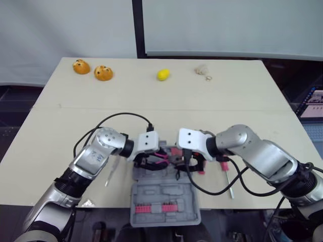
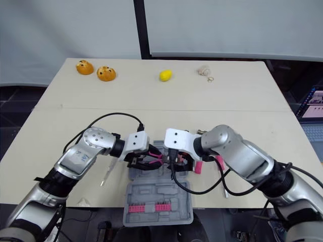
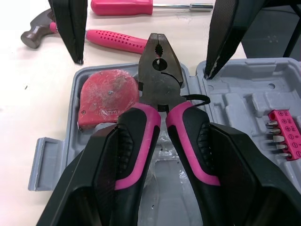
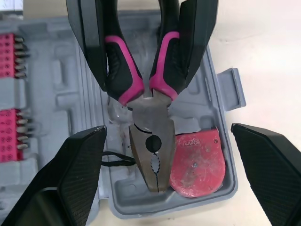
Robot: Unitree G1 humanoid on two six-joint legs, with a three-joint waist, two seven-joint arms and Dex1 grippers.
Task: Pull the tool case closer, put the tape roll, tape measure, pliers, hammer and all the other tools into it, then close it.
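My right gripper should next grab the pliers by their bare steel head, because my left gripper's fingers already cover the handles of the pliers.
The grey tool case lies open at the table's near edge. My left gripper is shut on the black-and-pink handles of the pliers, holding them over the case's tray. The red tape measure lies in a tray pocket beside the pliers' head. My right gripper faces the left one, open, with its fingers spread wide on either side of the pliers' head. On the table right of the case lie the pink-handled hammer and a pink screwdriver.
Pink bit holders sit in the case's lid half. A thin pale tool lies left of the case. Two orange toys, a lemon and a beige object stand along the table's far edge.
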